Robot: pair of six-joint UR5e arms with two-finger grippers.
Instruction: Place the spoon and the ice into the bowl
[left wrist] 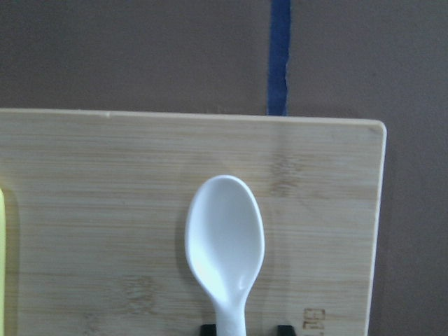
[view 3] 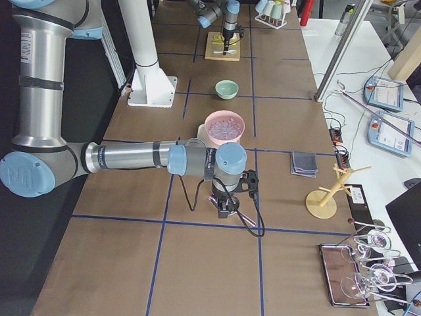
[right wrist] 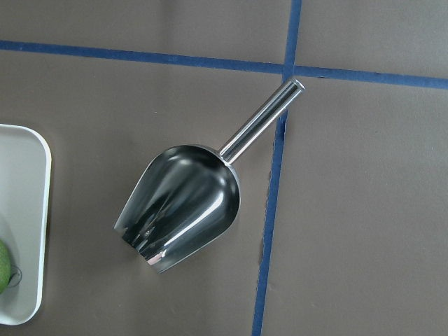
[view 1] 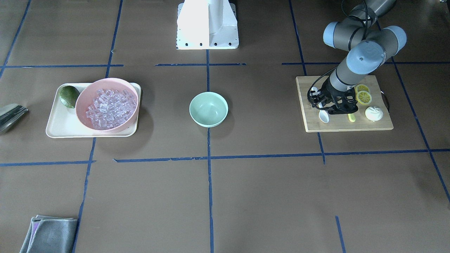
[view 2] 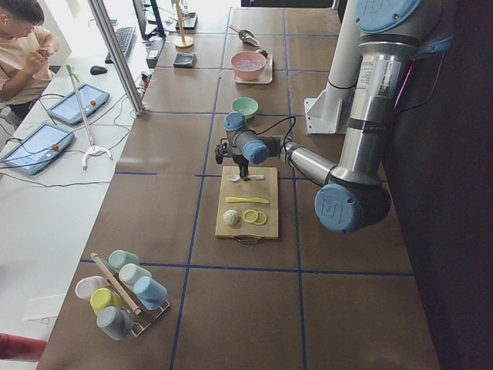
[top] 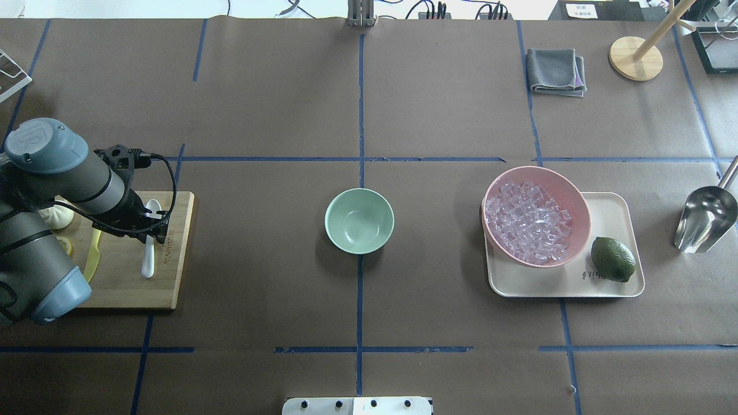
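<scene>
My left gripper grabs the spoon by its narrow handle (left wrist: 230, 323) next, where the sides run straight, since the scoop spreads wide and rounded.
The white spoon (top: 149, 253) lies on the wooden cutting board (top: 173, 282), scoop toward the far side. My left gripper (top: 151, 223) is low over the spoon's handle. In the left wrist view its two fingertips (left wrist: 208, 327) stand open on either side of the handle, with the spoon (left wrist: 225, 241) between them. The mint-green bowl (top: 359, 221) is empty at the table's centre. The ice (top: 529, 222) is heaped in the pink bowl (top: 573, 193). My right gripper (view 3: 227, 205) shows only in the exterior right view, so I cannot tell whether it is open or shut.
A yellow-green knife (top: 92, 259), lemon slices (view 1: 363, 96) and a white bun (view 1: 373, 113) share the board. The pink bowl and a lime (top: 613, 259) sit on a cream tray (top: 611, 216). A metal scoop (right wrist: 182, 206) lies under the right wrist. A grey cloth (top: 556, 71) lies far right.
</scene>
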